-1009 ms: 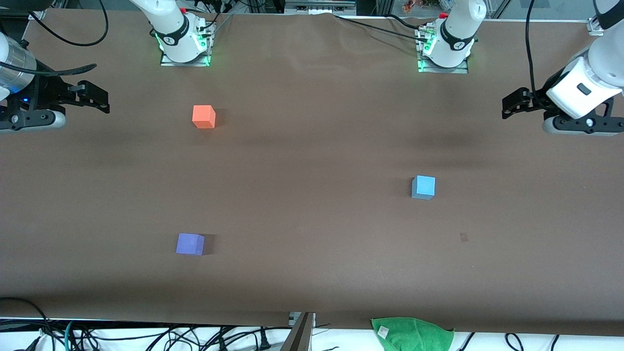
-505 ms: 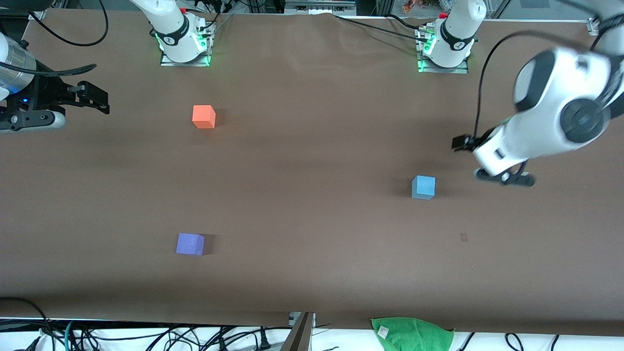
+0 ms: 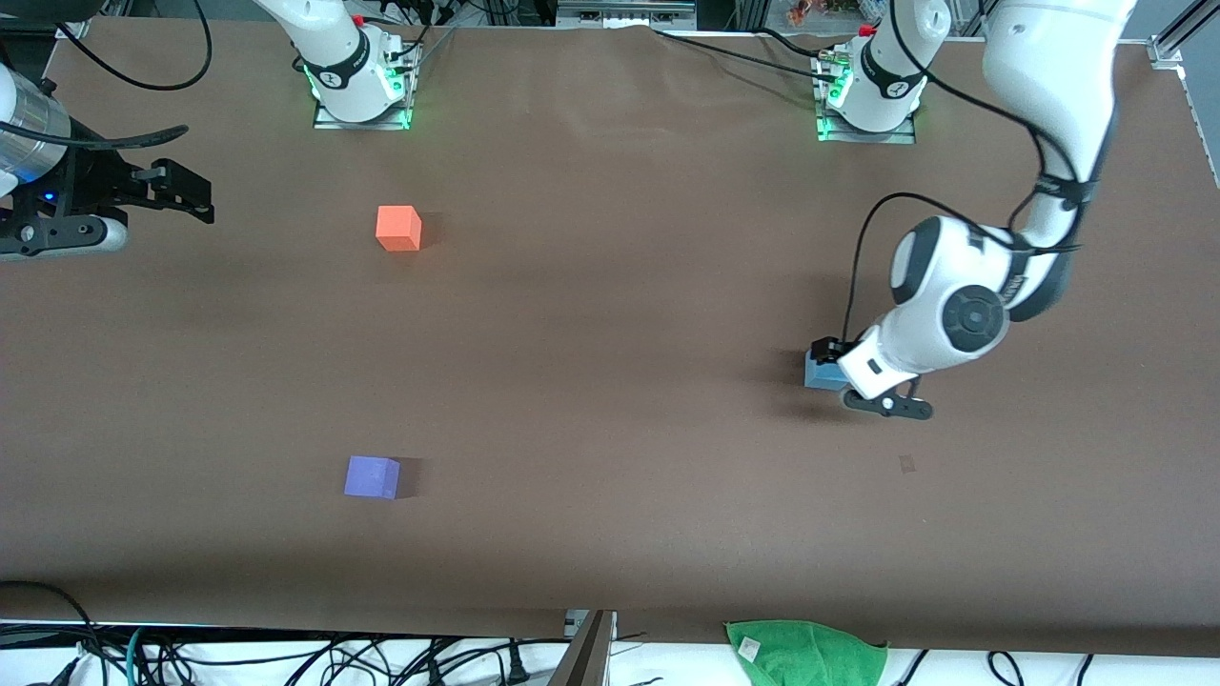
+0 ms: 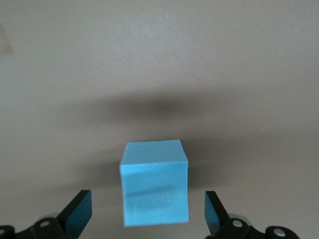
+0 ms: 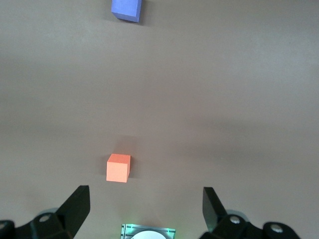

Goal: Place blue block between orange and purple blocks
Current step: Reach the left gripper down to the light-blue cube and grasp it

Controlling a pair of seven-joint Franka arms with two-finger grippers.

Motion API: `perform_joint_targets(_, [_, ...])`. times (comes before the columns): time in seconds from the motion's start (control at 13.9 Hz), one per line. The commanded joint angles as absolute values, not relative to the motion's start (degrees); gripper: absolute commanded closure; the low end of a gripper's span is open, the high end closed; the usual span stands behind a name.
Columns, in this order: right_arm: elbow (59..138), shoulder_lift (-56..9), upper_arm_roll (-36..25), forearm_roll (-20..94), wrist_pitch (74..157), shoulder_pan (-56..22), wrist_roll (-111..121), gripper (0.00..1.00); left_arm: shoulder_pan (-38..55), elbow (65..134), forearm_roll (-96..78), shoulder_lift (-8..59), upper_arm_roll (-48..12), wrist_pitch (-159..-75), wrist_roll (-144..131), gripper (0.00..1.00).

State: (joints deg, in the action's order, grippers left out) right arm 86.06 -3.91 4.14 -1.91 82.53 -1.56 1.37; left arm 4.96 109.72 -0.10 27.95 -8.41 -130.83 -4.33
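I should next grab the blue block [image 3: 818, 374] by two opposite sides with my left gripper, so that I can place it between the orange and purple blocks.
The blue block [image 3: 818, 374] sits on the brown table toward the left arm's end. My left gripper [image 3: 851, 377] is low over it and open. In the left wrist view the blue block [image 4: 154, 189] lies between the two fingers [image 4: 79, 213], with a gap on each side. The orange block [image 3: 398, 228] and the purple block [image 3: 371, 476] stand toward the right arm's end, the purple one nearer the front camera. My right gripper [image 3: 193, 193] waits open over that end's table edge. Its wrist view shows the orange block [image 5: 118, 168] and the purple block [image 5: 126, 10].
A green cloth [image 3: 808, 651] lies at the table's near edge. The two arm bases [image 3: 360, 86] [image 3: 869, 95] stand along the back edge. Cables hang along the near edge.
My left arm has swung in from the table's end and come down over the blue block. The blocks and the right arm have not moved.
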Motion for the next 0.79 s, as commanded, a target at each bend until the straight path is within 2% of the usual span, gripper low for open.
perform_joint_targets(0.0, [84.8, -4.4, 4.1, -0.8, 82.2, -1.3, 0.7, 0.00, 5.8, 112.5, 1.1, 27.9, -8.2, -135.1, -5.4, 0.00])
perform_joint_targets(0.29, [84.8, -4.4, 4.1, -0.8, 82.2, -1.3, 0.7, 0.00, 6.2, 114.8, 2.9, 30.8, -8.2, -142.2, -5.4, 0.00])
perform_joint_targets(0.36, [84.8, -4.6, 4.0, -0.7, 82.3, -1.3, 0.7, 0.00, 6.2, 114.8, 3.2, 30.9, -8.2, -142.5, -5.4, 0.06])
perform_joint_targets(0.43, [84.8, -4.6, 4.0, -0.7, 82.3, -1.3, 0.7, 0.00, 6.2, 114.8, 4.5, 30.9, -8.2, -142.5, -5.4, 0.43])
perform_joint_targets(0.5, [84.8, -4.6, 4.0, -0.7, 82.3, -1.3, 0.7, 0.00, 6.2, 114.8, 5.2, 30.7, -8.2, -142.5, -5.9, 0.70])
perform_joint_targets(0.58, [84.8, -4.7, 4.0, -0.7, 82.2, -1.3, 0.7, 0.00, 6.2, 114.8, 5.3, 30.2, -8.2, -142.3, -6.2, 0.87])
perform_joint_targets(0.65, [84.8, -4.7, 4.0, -0.8, 82.2, -1.3, 0.7, 0.00, 6.2, 114.8, 5.3, 29.0, -8.2, -141.4, -6.2, 0.93])
perform_joint_targets(0.72, [84.8, -4.7, 4.0, -0.7, 82.3, -1.3, 0.7, 0.00, 6.2, 114.4, 5.3, 27.0, -8.2, -139.1, -6.2, 0.95])
